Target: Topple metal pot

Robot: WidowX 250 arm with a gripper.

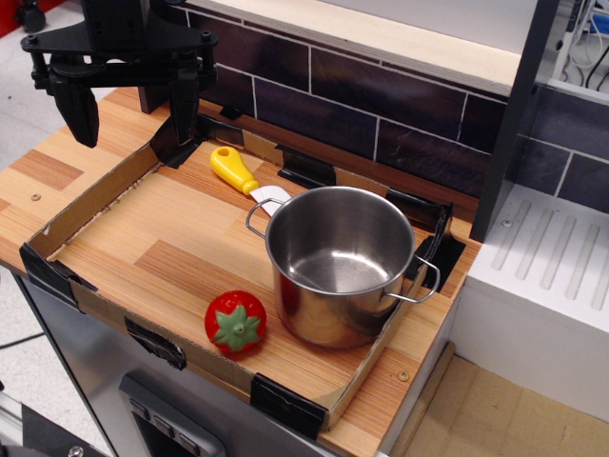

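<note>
My open fingers are narrower than the pot's round body (328, 309), so my gripper should next grab the pot by the thin side at its upper rim (333, 188).
The metal pot (339, 265) stands upright at the right end of the wooden tabletop, shiny steel with a thin wire loop handle on each side, and it is empty inside. My gripper (131, 112) hangs at the far left, well above and away from the pot, with its two black fingers (76, 109) spread wide and nothing between them. A red toy tomato (235, 321) with a green top lies just left of the pot's base.
A yellow-handled utensil (234, 170) lies behind the pot, its white blade partly under the pot's left handle. A low cardboard rim (95, 202) with black tape corners edges the wooden board. A dark tiled wall stands behind; a white drainer (547, 276) sits at right.
</note>
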